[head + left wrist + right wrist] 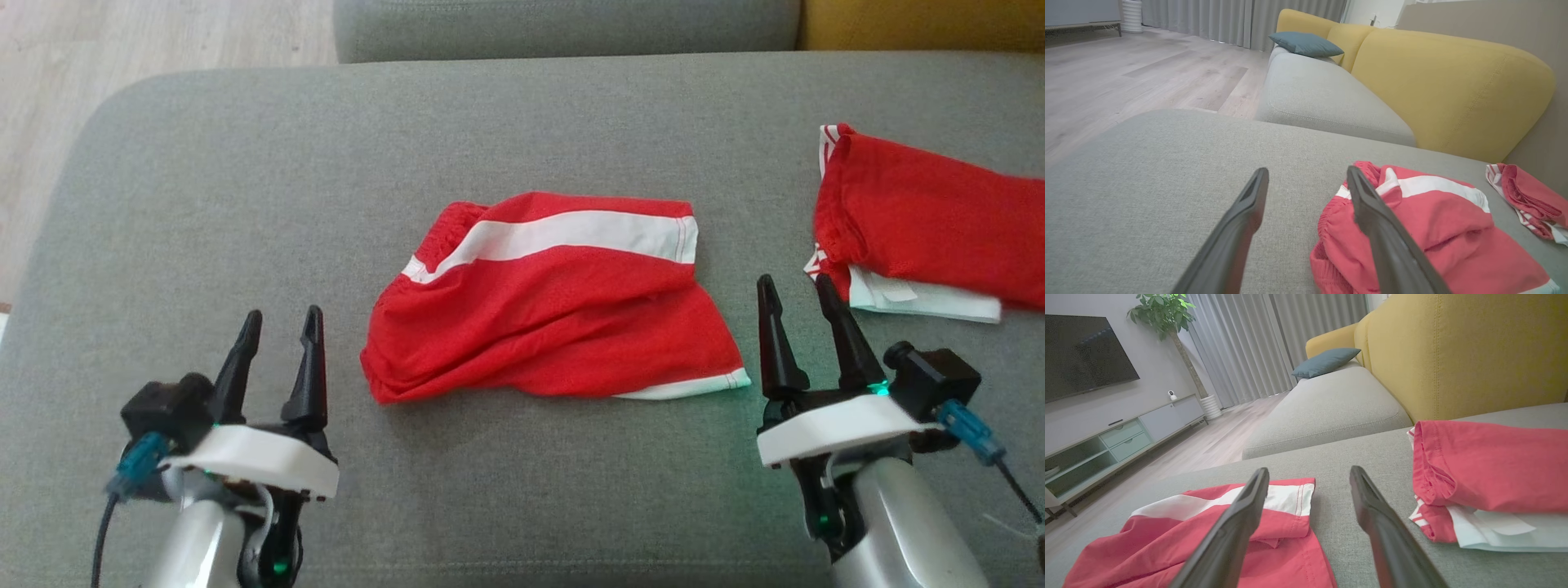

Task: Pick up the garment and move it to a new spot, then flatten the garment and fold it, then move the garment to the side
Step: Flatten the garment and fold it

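Observation:
The left gripper will next pinch the gathered waistband edge (396, 291) to pick up the garment. The garment's waistband lies at its left end, near the left gripper, while its legs lie slack on the cushion (522, 122).
The garment (555, 302) is a pair of red shorts with a white stripe, lying rumpled in the middle of the grey cushion (522, 122). It also shows as the garment (1433, 228) and the garment (1180, 539) in the wrist views. My left gripper (282, 327) stands open just left of the waistband, nothing between its fingers. My right gripper (796, 294) is open too, just right of the leg hem, and holds nothing. The left gripper (1306, 175) and right gripper (1308, 475) both hover well above the cushion.
A second red garment with white trim (922, 224) lies folded at the cushion's right side, close to my right gripper. Wood floor (122, 49) drops off beyond the cushion's left edge. Another grey seat (1323, 94) and a yellow backrest (1453, 85) stand behind.

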